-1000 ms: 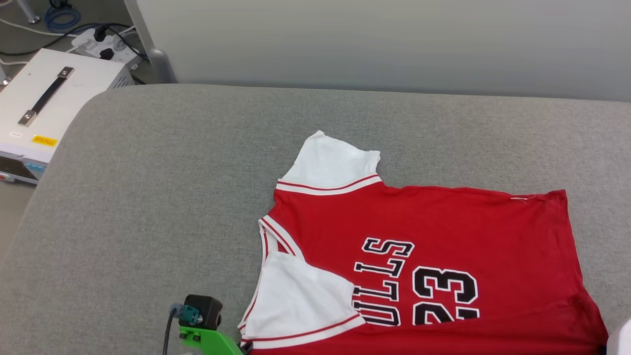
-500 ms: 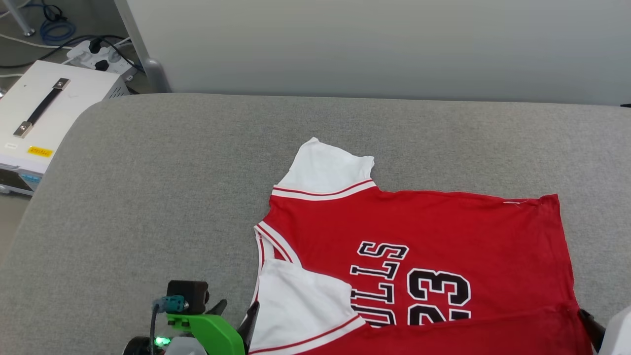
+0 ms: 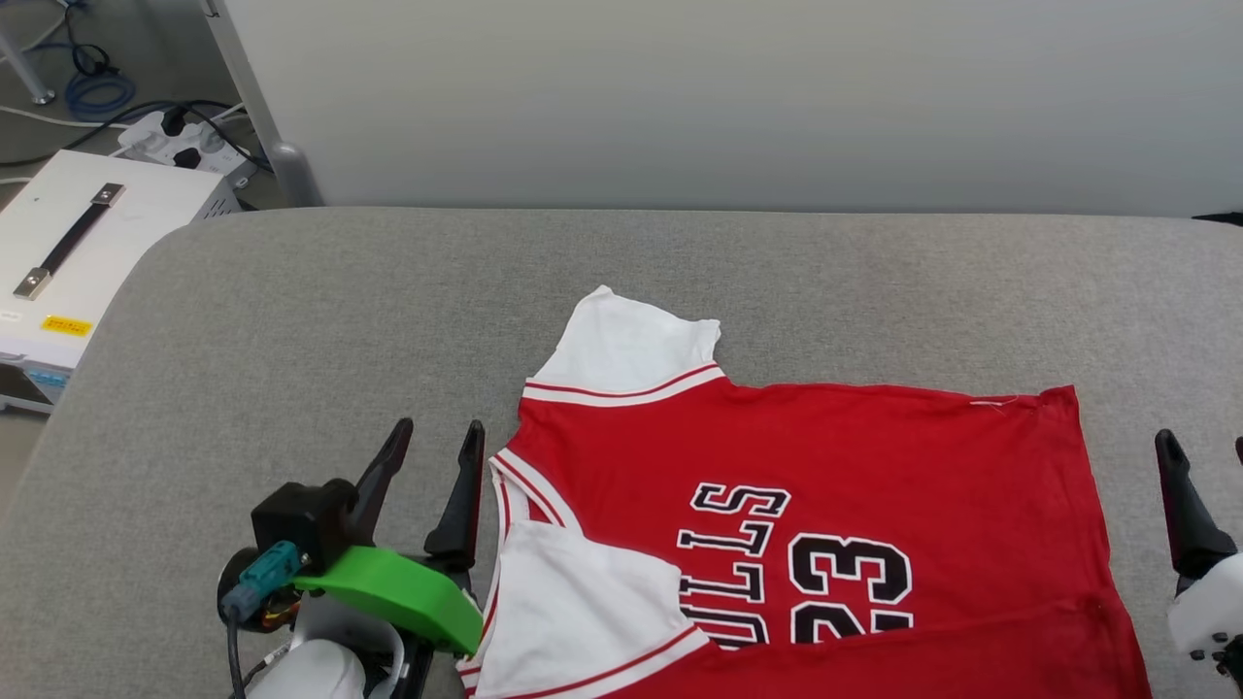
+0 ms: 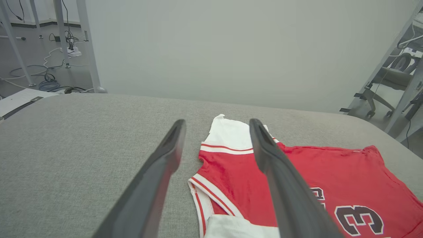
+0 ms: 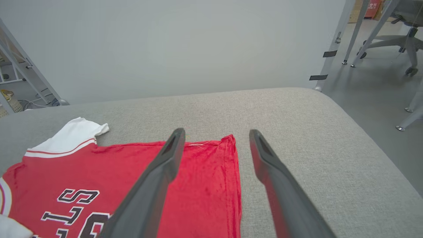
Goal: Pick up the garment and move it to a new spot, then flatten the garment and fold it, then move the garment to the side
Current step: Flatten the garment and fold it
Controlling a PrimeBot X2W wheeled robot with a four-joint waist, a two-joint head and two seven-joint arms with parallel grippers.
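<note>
The left gripper should next pinch the far white sleeve by its collar-side cuff corner (image 3: 601,292) (image 4: 220,116), because that corner curls up and the rest of the sleeve lies flat.
The garment (image 3: 874,456), a red T-shirt with white sleeves and black lettering, lies on the grey padded surface (image 3: 291,320). Its collar points left. The near sleeve (image 3: 583,602) is folded over the chest, and a red flap is folded up along the near edge. My left gripper (image 3: 435,435) stands open just left of the collar, holding nothing; in its wrist view the left gripper (image 4: 217,123) frames the far sleeve (image 4: 231,135). My right gripper (image 3: 1202,449) is open just right of the hem. From its wrist the right gripper (image 5: 216,132) points past the hem's far corner (image 5: 228,140).
A white box (image 3: 78,243) with a black handle sits on the floor at the left, beside a power strip and cables (image 3: 180,146). A pale wall panel (image 3: 680,97) rises behind the surface. An office chair (image 5: 393,36) and metal legs stand off to the right.
The head camera has tilted, shifting the whole picture. Both grippers have risen from the garment's near edge into view, open, on either side of it. The garment stays folded as before.
</note>
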